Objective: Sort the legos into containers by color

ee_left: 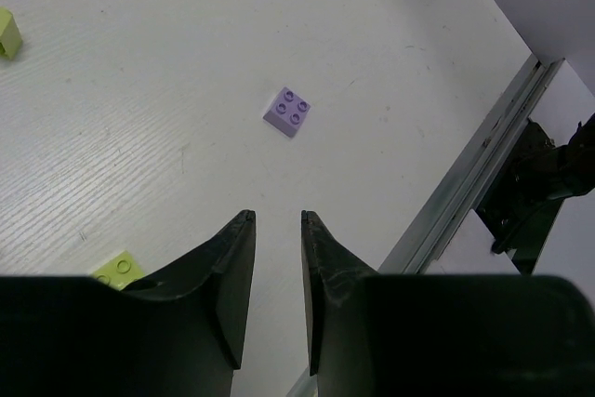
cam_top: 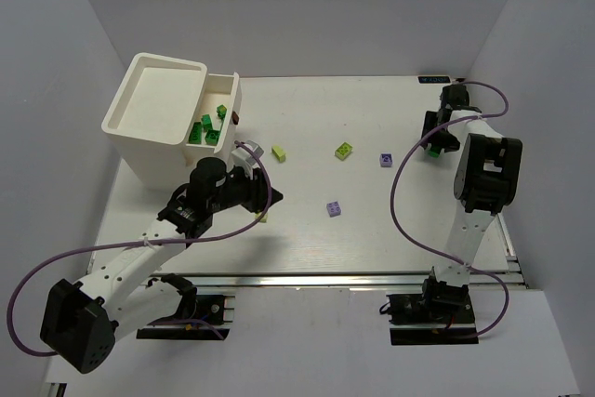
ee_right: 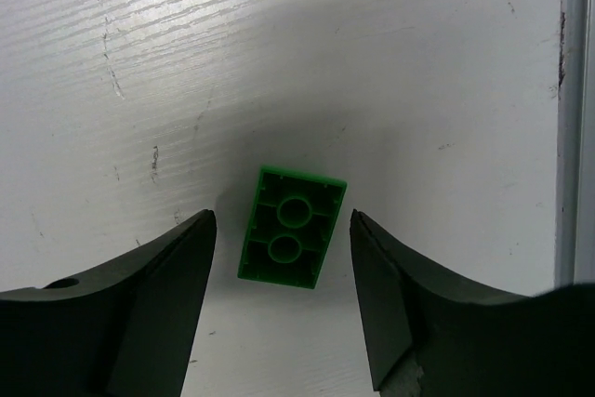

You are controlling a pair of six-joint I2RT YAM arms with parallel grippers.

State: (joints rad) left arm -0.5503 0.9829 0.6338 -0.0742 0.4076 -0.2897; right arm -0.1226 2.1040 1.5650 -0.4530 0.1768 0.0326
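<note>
My right gripper will leave the dark green lego lying there if I lift it now. White table shows between each finger and the lego in the right wrist view.
The cream-white box (cam_top: 153, 90) stands at the back left with one drawer (cam_top: 230, 88) pulled out; several green legos (cam_top: 206, 127) lie in it. On the table lie three yellow-green legos (cam_top: 279, 152) (cam_top: 345, 150) and two lavender legos (cam_top: 385, 159) (cam_top: 333, 209). My left gripper (cam_top: 267, 200) (ee_left: 277, 218) hovers with its jaws a narrow gap apart and empty; a lavender lego (ee_left: 288, 111) lies ahead of it and a yellow-green lego (ee_left: 118, 270) lies beside its left finger. My right gripper (cam_top: 433, 146) (ee_right: 282, 216) is open, its fingers on either side of an upside-down dark green lego (ee_right: 291, 226) on the table.
A metal rail (ee_left: 465, 183) runs along the table's near edge, close to the left gripper. Another rail (ee_right: 569, 118) shows at the right of the right wrist view. White walls enclose the table at the left, back and right.
</note>
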